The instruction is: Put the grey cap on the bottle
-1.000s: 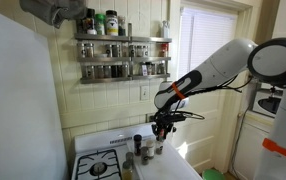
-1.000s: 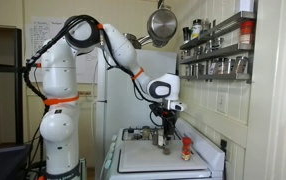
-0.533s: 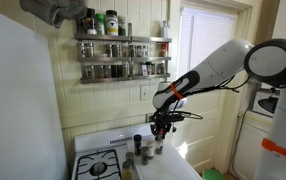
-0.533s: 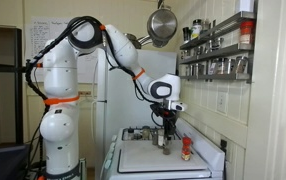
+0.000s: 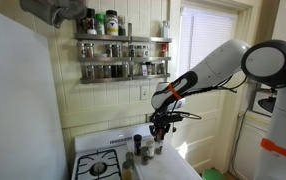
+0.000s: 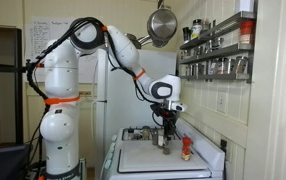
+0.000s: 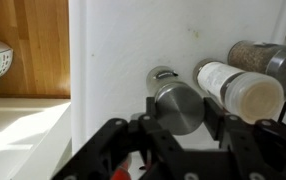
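The grey cap between my gripper's fingers touches the upright bottle below and would stay on if released, so my gripper will open its fingers.
In the wrist view my gripper is shut on the round grey metal cap, with one black finger pressing each side. Just beyond the cap the bottle's lower glass body shows against the white surface, and most of the bottle is hidden under the cap. In both exterior views the gripper points straight down, low over a group of small bottles at the back of the white stove top.
A white-labelled jar and a dark spice jar lie close to the right finger. A red-capped bottle stands beside the gripper. A spice rack hangs on the wall above, and a burner lies nearby.
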